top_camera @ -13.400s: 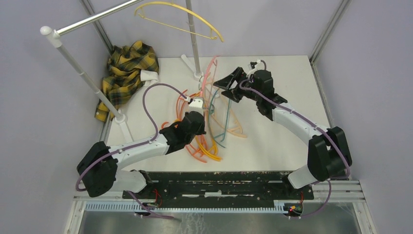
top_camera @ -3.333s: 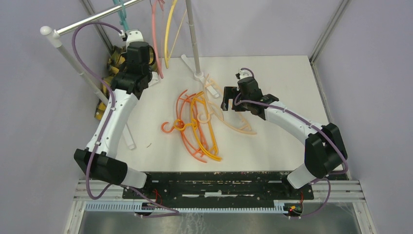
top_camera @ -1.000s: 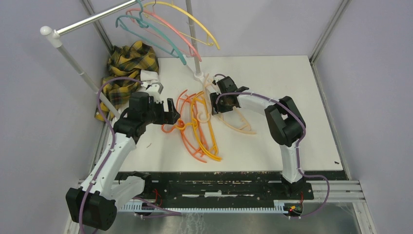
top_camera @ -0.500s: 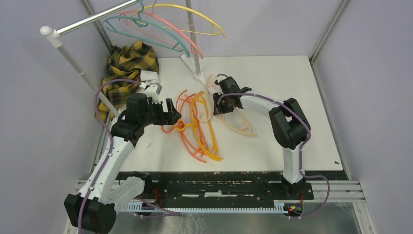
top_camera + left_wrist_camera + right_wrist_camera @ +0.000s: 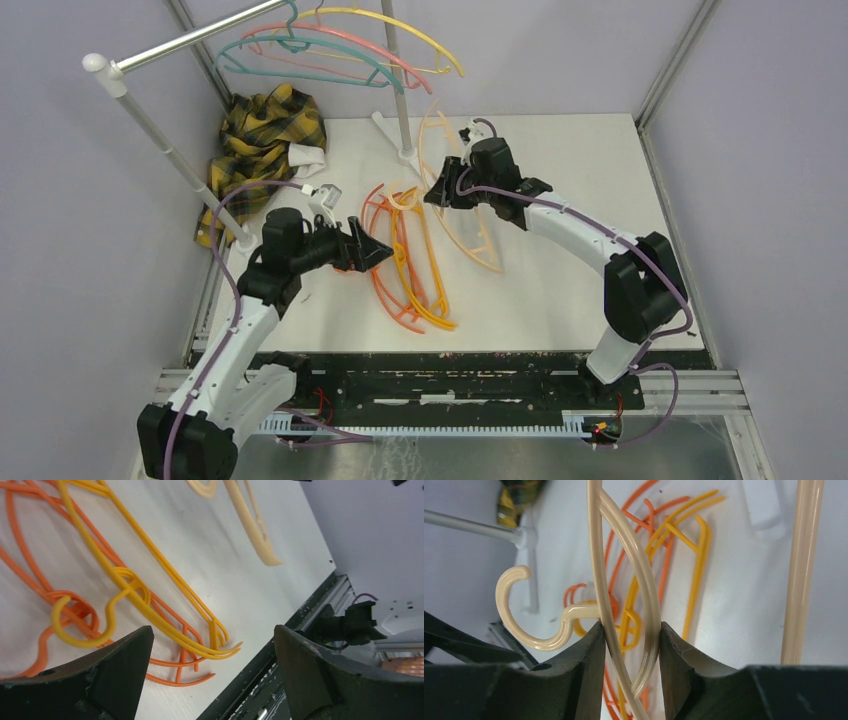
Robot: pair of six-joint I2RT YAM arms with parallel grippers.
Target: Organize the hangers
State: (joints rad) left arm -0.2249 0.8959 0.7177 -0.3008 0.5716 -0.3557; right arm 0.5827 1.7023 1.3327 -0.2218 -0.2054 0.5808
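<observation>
The peach hanger needs to hang on the bar (image 5: 190, 38). My left gripper should next grab that hanger's near end (image 5: 493, 264), away from its hook.
My right gripper (image 5: 437, 192) (image 5: 630, 647) is shut on a peach hanger (image 5: 470, 240) (image 5: 596, 555), held tilted above the table. Two peach strands sit between its fingers, and the hook (image 5: 516, 612) juts out left of them. Orange hangers (image 5: 380, 215) (image 5: 20, 570) and yellow hangers (image 5: 415, 270) (image 5: 150, 555) lie tangled on the table. My left gripper (image 5: 378, 251) (image 5: 212, 632) is open and raised at their left side, near the hooks, with nothing between its fingers. Teal (image 5: 300, 50), pink (image 5: 350, 42) and yellow (image 5: 425, 38) hangers hang on the rack rail (image 5: 190, 38).
A yellow-black plaid cloth (image 5: 262, 135) is bunched at the back left beside the rack's slanted pole (image 5: 165, 150). The upright pole (image 5: 397, 90) stands on its foot just behind the right gripper. Metal frame posts border the table's corners.
The right gripper has closed on the peach hanger and raised it off the table, tipping it up. The left gripper has moved a little to the right and toward the front.
</observation>
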